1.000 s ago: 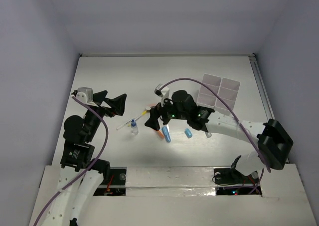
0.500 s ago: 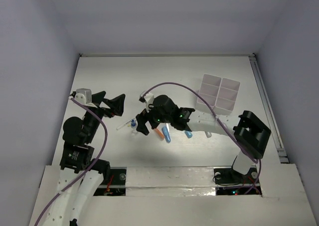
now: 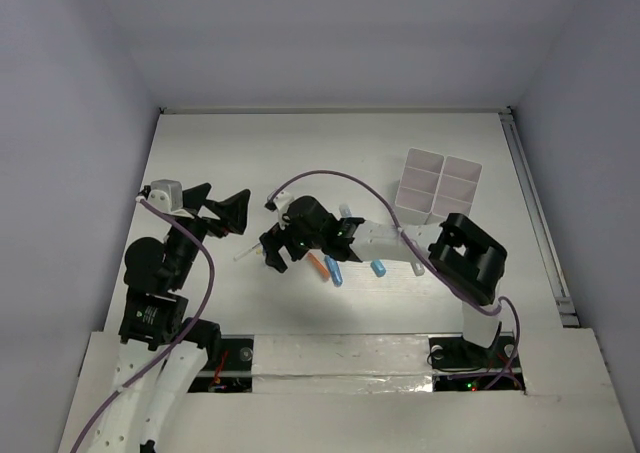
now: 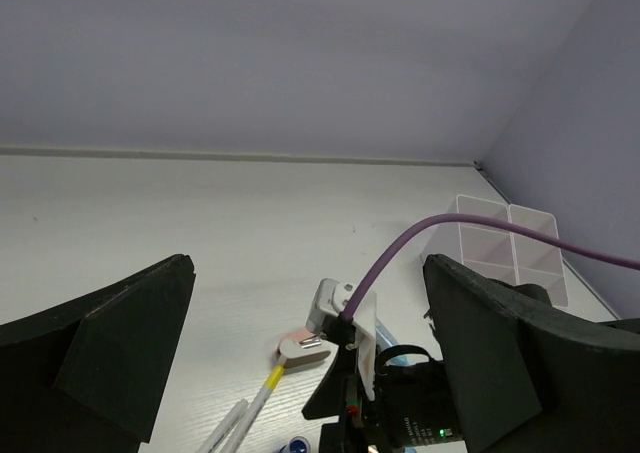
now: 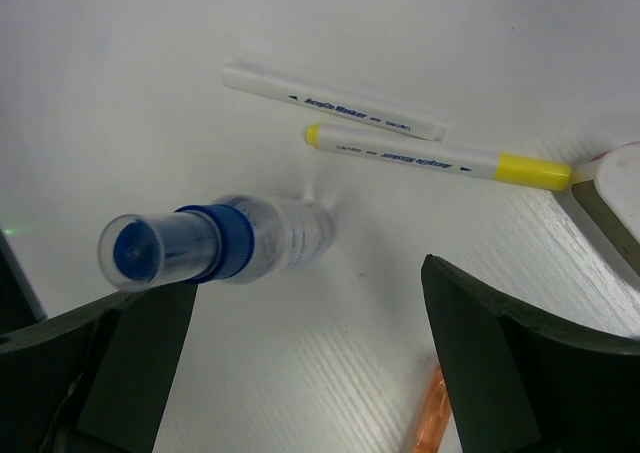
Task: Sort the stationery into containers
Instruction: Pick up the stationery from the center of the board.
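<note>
My right gripper grabs the upright blue-capped bottle from above, across its sides near the cap (image 3: 268, 260) (image 5: 232, 239) next, so its base stays free to go down into a container.
My right gripper (image 3: 273, 254) is open and hovers over the small blue-capped bottle (image 5: 215, 243), which stands upright near its left finger (image 5: 90, 373); the gap midpoint (image 5: 305, 313) lies beside the bottle. Two thin white pens (image 5: 333, 101), one yellow-tipped (image 5: 430, 158), lie just beyond it. An orange marker (image 5: 430, 423) and the pink-beige piece (image 5: 610, 198) lie at the edges of the right wrist view. The blue marker (image 3: 333, 270) lies on the table. The white containers (image 3: 440, 185) stand at the back right. My left gripper (image 3: 225, 213) is open, empty and raised (image 4: 310, 273).
A small blue tube (image 3: 378, 268) lies right of the blue marker. The right arm's purple cable (image 3: 340, 178) arcs over the table's middle. In the left wrist view I see the right wrist camera (image 4: 335, 308), the pink-beige piece (image 4: 300, 348) and the containers (image 4: 505, 248).
My right arm has swung left across the markers and now hangs over the blue-capped bottle. The left arm has barely moved.
</note>
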Motion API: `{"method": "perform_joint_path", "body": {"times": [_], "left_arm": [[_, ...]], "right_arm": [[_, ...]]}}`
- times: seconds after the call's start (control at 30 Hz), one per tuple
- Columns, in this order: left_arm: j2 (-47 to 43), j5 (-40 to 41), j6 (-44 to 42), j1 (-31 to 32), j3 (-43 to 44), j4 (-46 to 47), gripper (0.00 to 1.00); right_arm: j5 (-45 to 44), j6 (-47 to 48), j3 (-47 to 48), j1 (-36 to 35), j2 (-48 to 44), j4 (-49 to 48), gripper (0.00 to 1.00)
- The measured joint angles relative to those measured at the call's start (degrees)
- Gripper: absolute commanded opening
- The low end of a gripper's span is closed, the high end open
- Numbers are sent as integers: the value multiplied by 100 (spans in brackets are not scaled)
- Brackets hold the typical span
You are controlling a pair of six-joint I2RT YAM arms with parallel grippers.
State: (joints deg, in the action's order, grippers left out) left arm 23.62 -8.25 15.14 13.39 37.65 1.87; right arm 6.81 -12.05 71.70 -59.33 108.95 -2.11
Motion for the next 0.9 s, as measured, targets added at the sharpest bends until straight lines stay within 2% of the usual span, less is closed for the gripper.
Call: {"method": "perform_joint_path", "body": {"times": [0.3, 0.4, 0.53, 0.6, 0.63, 0.7, 0.73, 0.9], "left_arm": [[-52, -2, -9, 4, 0, -2, 99], [-55, -2, -11, 4, 0, -2, 99], [-55, -4, -13, 4, 0, -2, 99], [-55, -4, -13, 4, 0, -2, 99], [-55, -4, -15, 4, 0, -2, 99], [-55, -7, -15, 4, 0, -2, 99], [-55, -9, -15, 4, 0, -2, 99], [-55, -61, -15, 42, 0, 0, 99]], "right_arm": [[-55, -37, 225, -81, 323, -4, 99], [-52, -46, 352, -133, 426, -22, 92], [-59, -61, 426, -192, 522, -105, 74], [-61, -74, 428, -195, 529, -131, 58], [-63, -72, 431, -195, 531, -140, 46], [-109, -103, 431, -195, 531, -166, 36], [-136, -114, 433, -195, 531, -192, 26], [-291, -168, 431, -192, 514, -203, 21]]}}
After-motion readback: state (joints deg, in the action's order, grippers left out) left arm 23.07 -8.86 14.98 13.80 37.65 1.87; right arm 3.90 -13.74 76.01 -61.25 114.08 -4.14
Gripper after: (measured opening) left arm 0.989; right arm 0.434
